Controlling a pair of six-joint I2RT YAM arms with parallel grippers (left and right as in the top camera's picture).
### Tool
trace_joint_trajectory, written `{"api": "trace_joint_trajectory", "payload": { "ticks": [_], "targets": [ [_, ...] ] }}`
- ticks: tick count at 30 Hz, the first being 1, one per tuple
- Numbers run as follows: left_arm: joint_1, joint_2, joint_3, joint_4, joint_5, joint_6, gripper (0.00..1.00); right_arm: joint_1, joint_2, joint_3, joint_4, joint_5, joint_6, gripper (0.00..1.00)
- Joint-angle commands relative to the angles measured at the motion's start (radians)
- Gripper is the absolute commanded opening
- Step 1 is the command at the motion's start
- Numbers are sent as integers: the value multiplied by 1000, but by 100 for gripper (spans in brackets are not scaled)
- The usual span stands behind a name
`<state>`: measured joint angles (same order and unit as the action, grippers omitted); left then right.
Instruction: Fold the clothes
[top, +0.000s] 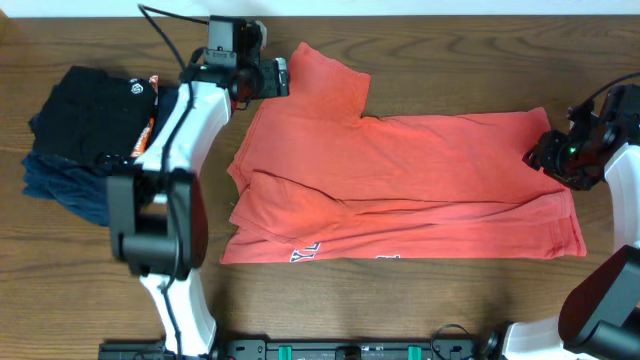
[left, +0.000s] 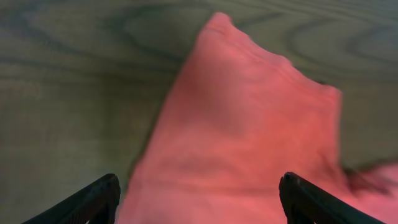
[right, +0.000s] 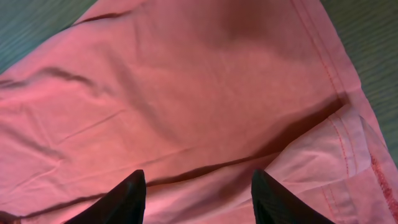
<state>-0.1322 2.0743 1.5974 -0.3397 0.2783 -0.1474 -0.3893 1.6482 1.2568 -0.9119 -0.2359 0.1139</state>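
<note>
The left gripper grabs the T-shirt's back side by the outer sleeve edge (top: 328, 62) (left: 264, 61) next. Then I fold that side toward the front.
The clothes, a coral-red T-shirt (top: 400, 190), lie spread across the middle of the wooden table. The shirt is partly folded over itself, and a strip of white lettering (top: 308, 252) shows at the front edge. One sleeve (top: 325, 80) sticks out at the back left. My left gripper (top: 268, 78) hovers at that sleeve (left: 249, 124), open (left: 199, 180), with nothing between its fingers. At the shirt's right edge, my right gripper (top: 545, 152) stands open (right: 198, 177) just over the hem fold (right: 323, 155), holding no cloth.
A black folded garment (top: 95, 110) sits on a navy-blue folded garment (top: 60, 185) at the left of the table (top: 450, 60). The left arm (top: 165, 180) reaches from the front edge past that pile. The right arm's base (top: 600, 310) is at the front right.
</note>
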Motion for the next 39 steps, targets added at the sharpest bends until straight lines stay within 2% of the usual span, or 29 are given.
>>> {"api": "trace_joint_trajectory", "payload": {
  "ticks": [1,7,15,20,23,26,29,32,39],
  "targets": [
    [10,67,21,68,-10,29,84,13,-16,14,-2,-3,-23,53],
    [9,154,21,201,-10,65,83,13,-15,14,-6,-4,-22,53],
    [2,228,21,249,-9,64,82,13,-15,14,-25,-4,-22,53],
    [-26,258,21,251,-5,65,78,13,-16,14,-42,-4,-22,53],
    [-47,258,21,250,-1,65,68,13,-16,14,-46,-4,-22,53],
    [-63,258,21,224,6,65,50,13,-15,14,-42,-3,-22,53],
    [-63,258,21,201,6,64,20,13,-15,14,-27,8,-23,54],
    [-48,244,21,184,6,60,12,13,-15,14,-1,39,-22,55],
    [-15,141,21,143,6,-37,9,13,-1,13,150,140,-22,50]
  ]
}}
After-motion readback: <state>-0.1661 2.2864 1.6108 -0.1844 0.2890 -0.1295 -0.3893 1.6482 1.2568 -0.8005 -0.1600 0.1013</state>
